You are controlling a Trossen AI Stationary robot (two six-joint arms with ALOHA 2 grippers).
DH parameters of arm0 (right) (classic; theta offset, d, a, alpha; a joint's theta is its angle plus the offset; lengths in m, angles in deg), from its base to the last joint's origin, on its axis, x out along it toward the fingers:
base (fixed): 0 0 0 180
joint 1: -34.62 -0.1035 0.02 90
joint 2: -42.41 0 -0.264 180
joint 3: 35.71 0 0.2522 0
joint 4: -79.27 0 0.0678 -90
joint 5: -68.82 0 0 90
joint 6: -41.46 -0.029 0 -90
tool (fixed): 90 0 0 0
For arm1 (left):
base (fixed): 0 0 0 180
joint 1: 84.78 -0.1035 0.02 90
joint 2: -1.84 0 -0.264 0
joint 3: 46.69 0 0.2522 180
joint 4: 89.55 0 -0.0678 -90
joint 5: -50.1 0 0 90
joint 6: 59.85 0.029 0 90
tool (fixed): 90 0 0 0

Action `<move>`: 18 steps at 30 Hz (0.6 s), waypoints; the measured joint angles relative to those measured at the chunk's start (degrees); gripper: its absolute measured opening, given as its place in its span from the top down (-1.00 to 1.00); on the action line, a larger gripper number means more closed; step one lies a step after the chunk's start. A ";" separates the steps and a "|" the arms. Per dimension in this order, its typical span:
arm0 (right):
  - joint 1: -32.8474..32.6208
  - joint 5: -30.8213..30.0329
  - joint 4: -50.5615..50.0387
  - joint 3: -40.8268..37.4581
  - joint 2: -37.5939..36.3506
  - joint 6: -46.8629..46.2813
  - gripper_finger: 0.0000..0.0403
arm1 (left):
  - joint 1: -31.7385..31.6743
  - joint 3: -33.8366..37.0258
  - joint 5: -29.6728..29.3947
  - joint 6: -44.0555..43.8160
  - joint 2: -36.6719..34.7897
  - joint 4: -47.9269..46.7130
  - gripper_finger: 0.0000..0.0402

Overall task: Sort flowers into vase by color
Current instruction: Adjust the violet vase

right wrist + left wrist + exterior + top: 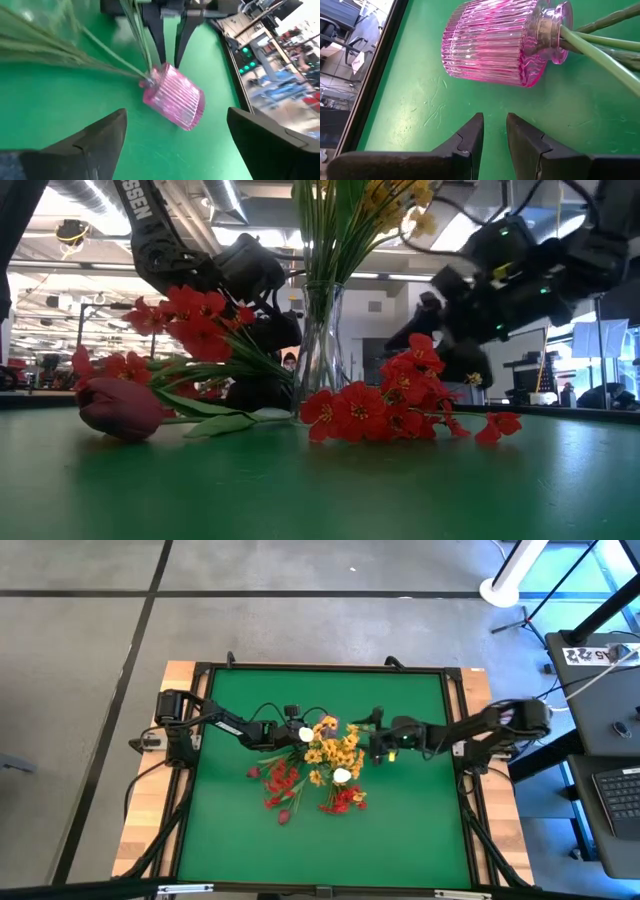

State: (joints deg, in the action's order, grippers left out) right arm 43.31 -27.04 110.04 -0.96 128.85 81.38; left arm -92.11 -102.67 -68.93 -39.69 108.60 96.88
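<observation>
My right gripper will reach the pink vase and grab its ribbed body (178,100), so its neck stays free for the red flowers.
A clear glass vase (490,47) stands upright mid-table (318,350) and holds green stems with yellow blossoms (335,745). Two white buds (306,734) show at the edge of that bunch. Red flowers (280,780) and more red blossoms (370,408) lie on the mat in front of the vase, beside a dark maroon bud (120,405). My left gripper (494,117) sits left of the vase, its fingers a narrow gap apart with nothing between them. My right gripper (176,112) sits right of the vase, wide open and empty.
A black frame (200,670) borders the green mat (400,840), with bare wooden table edges outside it. Free mat lies toward the near edge and along the far edge. Beyond the table is a room with desks and equipment.
</observation>
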 joint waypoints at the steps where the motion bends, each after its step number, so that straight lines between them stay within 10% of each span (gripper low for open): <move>1: -0.15 -1.28 -0.02 1.00 1.51 0.98 -0.71 | 0.00 0.00 -0.04 0.05 0.00 0.06 0.60; 18: -0.04 -8.99 -5.55 14.54 17.70 5.59 -0.71 | -0.98 0.11 -6.91 6.74 -1.62 -0.59 0.60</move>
State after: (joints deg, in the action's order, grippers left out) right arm 43.26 -36.03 104.49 13.58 146.55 86.97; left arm -93.09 -102.56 -75.84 -32.95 106.99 96.28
